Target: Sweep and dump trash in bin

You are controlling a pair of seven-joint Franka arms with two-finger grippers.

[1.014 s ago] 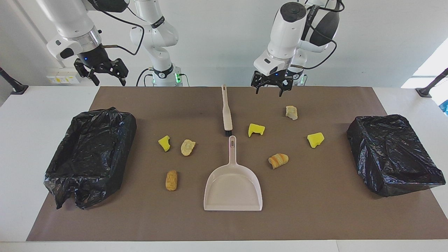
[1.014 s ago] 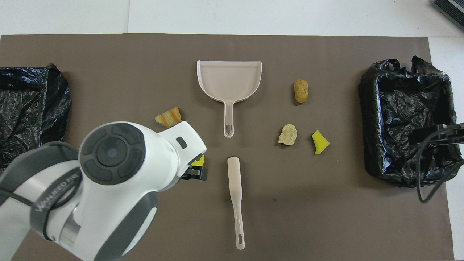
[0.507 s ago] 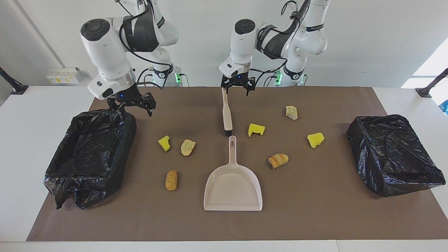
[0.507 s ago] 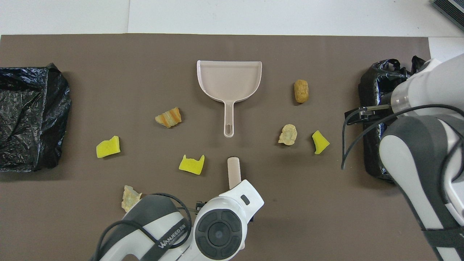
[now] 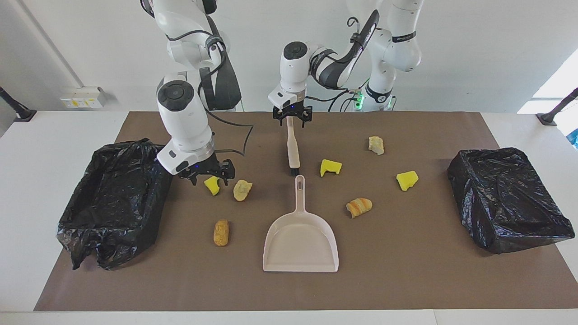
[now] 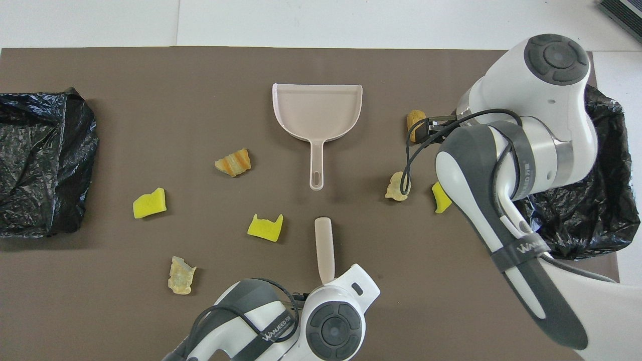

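Note:
My right gripper is to take hold of the dustpan by its narrow handle [image 6: 316, 167] next, because the dustpan's scoop is too wide for my right gripper's fingers.
The beige brush [image 5: 293, 149] lies on the brown mat, bristles toward the beige dustpan [image 5: 301, 243]. My left gripper [image 5: 291, 119] is down at the handle's end nearest the robots, open, a finger on each side. My right gripper [image 5: 207, 175] hangs open high above a tan lump and a pale lump [image 5: 242, 190]. More trash lies scattered on the mat: a striped piece [image 5: 359, 206], three yellow chunks [image 5: 330, 167] [image 5: 407, 180] and a pale lump [image 5: 376, 145]. The open bin [image 5: 90, 216] stands at the right arm's end.
A second box wrapped in black bag [image 5: 505, 198] sits at the left arm's end of the table. In the overhead view the right arm [image 6: 521, 165] covers part of the open bin [image 6: 602, 210] and the trash beside it.
The left gripper has dropped onto the brush handle's end. The right arm swung from above the bin's corner down toward the tan lump beside the bin.

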